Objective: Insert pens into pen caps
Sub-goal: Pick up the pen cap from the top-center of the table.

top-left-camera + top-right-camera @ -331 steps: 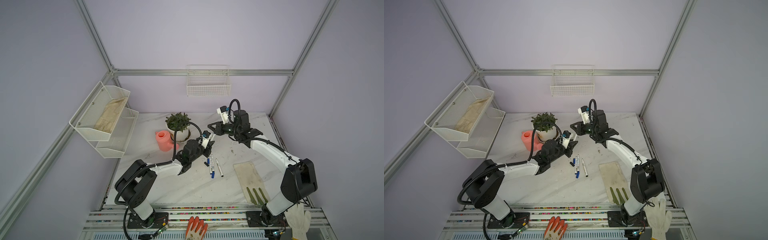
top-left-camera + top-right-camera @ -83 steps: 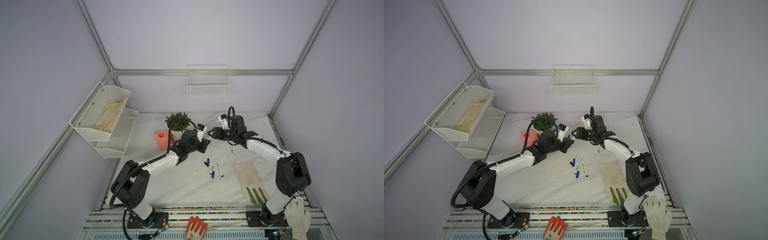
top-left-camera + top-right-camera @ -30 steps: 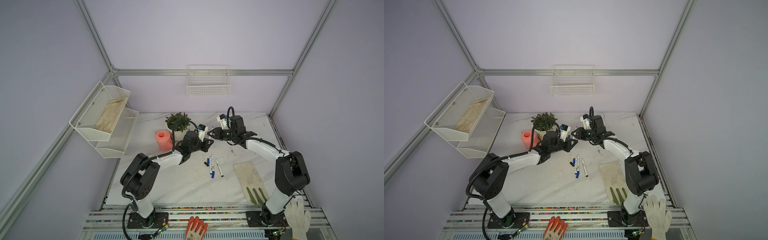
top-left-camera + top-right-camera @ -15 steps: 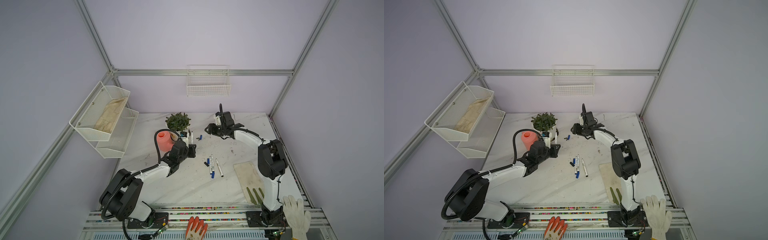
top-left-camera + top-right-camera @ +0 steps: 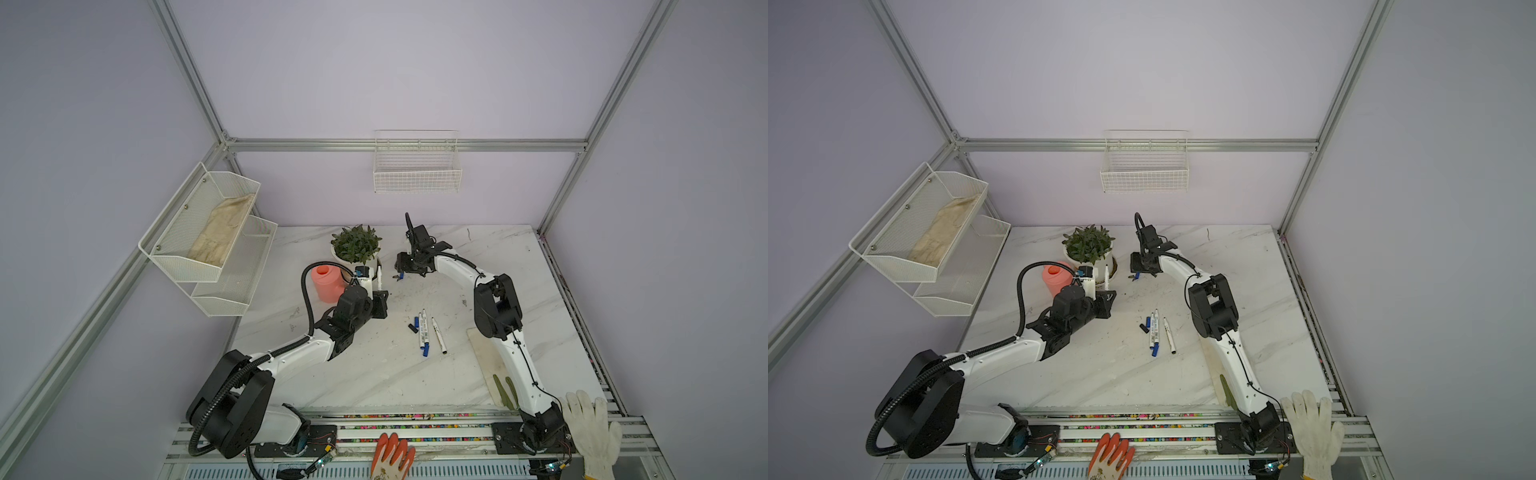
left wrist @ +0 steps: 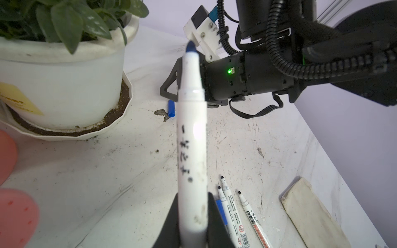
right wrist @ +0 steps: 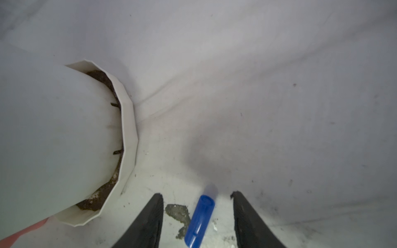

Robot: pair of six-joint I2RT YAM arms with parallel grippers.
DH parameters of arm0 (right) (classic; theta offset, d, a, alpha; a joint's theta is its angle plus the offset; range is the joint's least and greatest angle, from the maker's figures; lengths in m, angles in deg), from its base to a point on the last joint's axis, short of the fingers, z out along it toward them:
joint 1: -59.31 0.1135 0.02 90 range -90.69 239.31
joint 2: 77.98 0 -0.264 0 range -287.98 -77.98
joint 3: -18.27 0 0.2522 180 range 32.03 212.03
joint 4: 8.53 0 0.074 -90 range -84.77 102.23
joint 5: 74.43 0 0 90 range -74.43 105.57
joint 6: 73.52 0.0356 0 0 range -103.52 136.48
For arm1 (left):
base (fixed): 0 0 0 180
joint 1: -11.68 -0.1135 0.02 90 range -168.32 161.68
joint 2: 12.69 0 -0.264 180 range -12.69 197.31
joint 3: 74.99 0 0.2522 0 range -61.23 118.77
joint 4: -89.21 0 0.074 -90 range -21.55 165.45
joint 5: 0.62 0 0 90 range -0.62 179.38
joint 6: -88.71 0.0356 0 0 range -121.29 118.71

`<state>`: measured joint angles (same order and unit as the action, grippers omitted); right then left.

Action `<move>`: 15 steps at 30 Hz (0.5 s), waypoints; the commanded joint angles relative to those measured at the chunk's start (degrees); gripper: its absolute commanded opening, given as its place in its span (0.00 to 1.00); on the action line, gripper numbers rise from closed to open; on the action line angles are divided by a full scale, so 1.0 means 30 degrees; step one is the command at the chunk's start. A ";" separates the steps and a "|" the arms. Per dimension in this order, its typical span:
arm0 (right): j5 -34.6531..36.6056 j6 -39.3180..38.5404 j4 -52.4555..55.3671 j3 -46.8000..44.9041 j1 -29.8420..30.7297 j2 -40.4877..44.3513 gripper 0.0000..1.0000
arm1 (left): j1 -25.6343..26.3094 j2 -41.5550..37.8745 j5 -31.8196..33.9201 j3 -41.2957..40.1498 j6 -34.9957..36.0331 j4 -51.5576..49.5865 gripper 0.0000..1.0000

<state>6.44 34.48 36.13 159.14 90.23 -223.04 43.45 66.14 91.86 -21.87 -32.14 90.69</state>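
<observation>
The blue pen cap will next be gripped across its long sides by my right gripper, and its open end will stay free for the pen to be inserted.
My left gripper (image 6: 191,216) is shut on a white pen (image 6: 191,139) with a bare blue tip, which stands upright in both top views (image 5: 379,276) (image 5: 1106,275) beside the plant pot. A blue pen cap (image 7: 200,221) lies on the table between the open jaws of my right gripper (image 7: 196,193), touching neither finger. The same blue cap (image 5: 400,275) sits under the right gripper (image 5: 405,270) at the back. Three more uncapped pens (image 5: 424,332) lie mid-table with a blue cap (image 5: 416,321) and a black cap (image 5: 412,328) beside them.
A white plant pot (image 5: 355,253) on its saucer stands close to the blue cap, with a pink watering can (image 5: 328,282) to its left. A beige cloth (image 6: 309,212) lies at the right. A wall shelf (image 5: 208,232) and a wire basket (image 5: 417,166) hang above.
A second ago both grippers were close together in the air. The left one has drawn back with the pen. The right one has swung to the back and come down over the cap, jaws wider.
</observation>
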 commanded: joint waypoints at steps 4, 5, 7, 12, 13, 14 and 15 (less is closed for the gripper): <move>0.2566 -0.1131 0.2644 0.1470 0.0559 -0.1156 0.51 | -0.0160 -0.0729 0.0345 -0.0637 0.0206 0.0047 0.00; 0.2846 -0.1282 0.2854 0.1601 0.0685 -0.1268 0.49 | -0.0167 -0.0729 0.0345 -0.0637 0.0234 -0.0001 0.00; 0.3410 -0.1647 0.3475 0.1922 0.0949 -0.1560 0.48 | -0.0146 -0.0700 0.0319 -0.0638 0.0292 -0.0043 0.00; 0.4423 -0.1984 0.3912 0.1596 0.1441 -0.1498 0.45 | -0.0173 -0.0458 0.0230 -0.0469 0.0352 -0.0043 0.00; 0.4475 -0.1990 0.3897 0.1467 0.1503 -0.1460 0.44 | -0.0182 -0.0394 0.0206 -0.0449 0.0352 0.0016 0.00; 0.4521 -0.1986 0.3862 0.1387 0.1530 -0.1454 0.43 | -0.0161 -0.0334 0.0184 -0.0390 0.0325 0.0023 0.00; 0.4517 -0.1984 0.3825 0.1371 0.1530 -0.1479 0.42 | -0.0160 -0.0291 0.0149 -0.0348 0.0294 0.0069 0.00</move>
<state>18.12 29.43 42.71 164.54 94.25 -225.86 43.23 65.73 92.43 -21.87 -31.92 89.69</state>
